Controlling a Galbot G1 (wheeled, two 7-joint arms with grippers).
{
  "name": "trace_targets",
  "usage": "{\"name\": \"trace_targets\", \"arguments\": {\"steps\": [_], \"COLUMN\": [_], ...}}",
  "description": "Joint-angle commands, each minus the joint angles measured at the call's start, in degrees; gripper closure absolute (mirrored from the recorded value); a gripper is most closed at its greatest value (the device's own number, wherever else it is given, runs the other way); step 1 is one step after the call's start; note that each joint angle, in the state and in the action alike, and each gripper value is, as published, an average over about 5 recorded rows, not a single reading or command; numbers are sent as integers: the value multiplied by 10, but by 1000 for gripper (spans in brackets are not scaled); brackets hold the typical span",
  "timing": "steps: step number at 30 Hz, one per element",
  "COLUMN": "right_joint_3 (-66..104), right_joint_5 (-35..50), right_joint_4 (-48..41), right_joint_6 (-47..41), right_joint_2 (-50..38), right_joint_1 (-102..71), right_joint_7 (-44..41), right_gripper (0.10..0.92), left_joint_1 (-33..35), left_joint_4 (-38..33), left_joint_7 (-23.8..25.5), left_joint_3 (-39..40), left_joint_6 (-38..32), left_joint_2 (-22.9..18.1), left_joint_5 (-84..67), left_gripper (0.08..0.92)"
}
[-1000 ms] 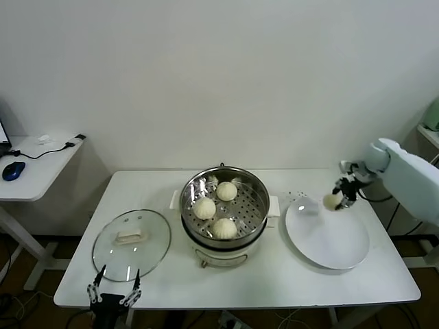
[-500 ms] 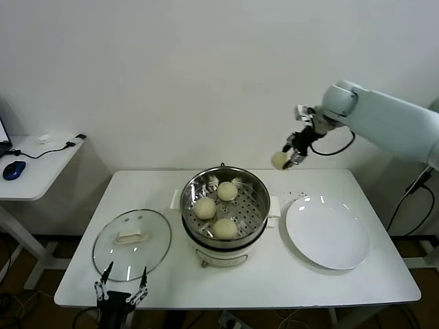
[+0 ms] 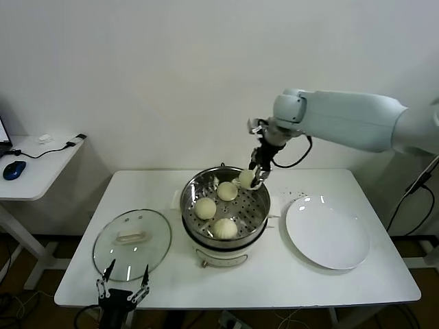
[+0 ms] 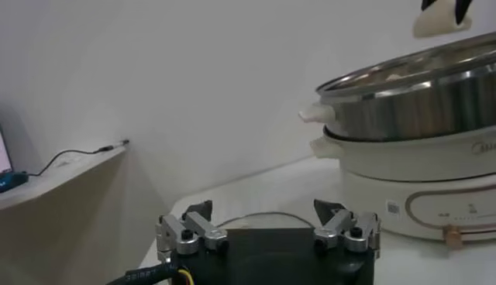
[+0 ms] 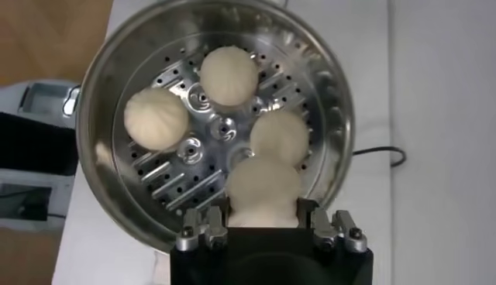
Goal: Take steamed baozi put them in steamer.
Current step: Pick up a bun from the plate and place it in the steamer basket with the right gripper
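Observation:
The held baozi (image 3: 248, 179) is high by the steamer's back rim above the perforated tray, and the robot's right gripper should keep hold of it for now. It should first lower the baozi about 7 cm and move it about 4 cm toward the free spot on the tray, then let go.
The steamer (image 3: 254, 221) stands mid-table with three steamed baozi (image 3: 205, 208) on its perforated tray. My right gripper (image 3: 255, 177) hangs over the steamer's back right part, shut on a fourth baozi (image 3: 247, 179). In the right wrist view that baozi (image 5: 262, 190) fills the gap between the fingers, above the tray (image 5: 190, 151) and close to another baozi (image 5: 280, 138). My left gripper (image 3: 123, 288) is parked at the table's front left edge, open and holding nothing. In the left wrist view the left gripper (image 4: 267, 221) faces the room's back wall, with the steamer off to the right.
A white plate (image 3: 328, 233) lies bare to the right of the steamer. The round glass lid (image 3: 132, 236) rests flat at the front left, just beyond my left gripper. A side table with a blue mouse (image 3: 13, 170) stands off to the left.
My right arm has carried the baozi up from over the plate and leftward, to above the steamer's back right part. The left arm has stayed put.

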Motion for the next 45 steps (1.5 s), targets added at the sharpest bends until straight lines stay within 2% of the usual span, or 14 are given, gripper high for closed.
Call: {"name": "trace_targets", "arguments": {"steps": [1, 30, 33, 41, 45], "right_joint_3": [-46, -45, -41, -29, -9], "right_joint_5": [25, -8, -9, -11, -15], "right_joint_4": [15, 2, 2, 12, 27], "right_joint_6": [-17, -14, -14, -13, 1], "right_joint_2": [46, 48, 47, 33, 2], "right_joint_1": [-32, -50, -48, -33, -18], "right_joint_7": [42, 17, 16, 14, 25], "right_gripper": [448, 445, 420, 228, 205], "left_joint_1": [-1, -8, -7, -4, -4], "left_joint_4": [3, 17, 16, 15, 15], "left_joint_7": [0, 1, 1, 0, 0], "left_joint_3": [1, -6, -5, -6, -7], "left_joint_6": [0, 0, -1, -4, -5], "left_joint_2": [2, 5, 5, 6, 7], "left_joint_5": [-3, -6, -5, -6, -6], "left_gripper": [177, 177, 177, 177, 177]}}
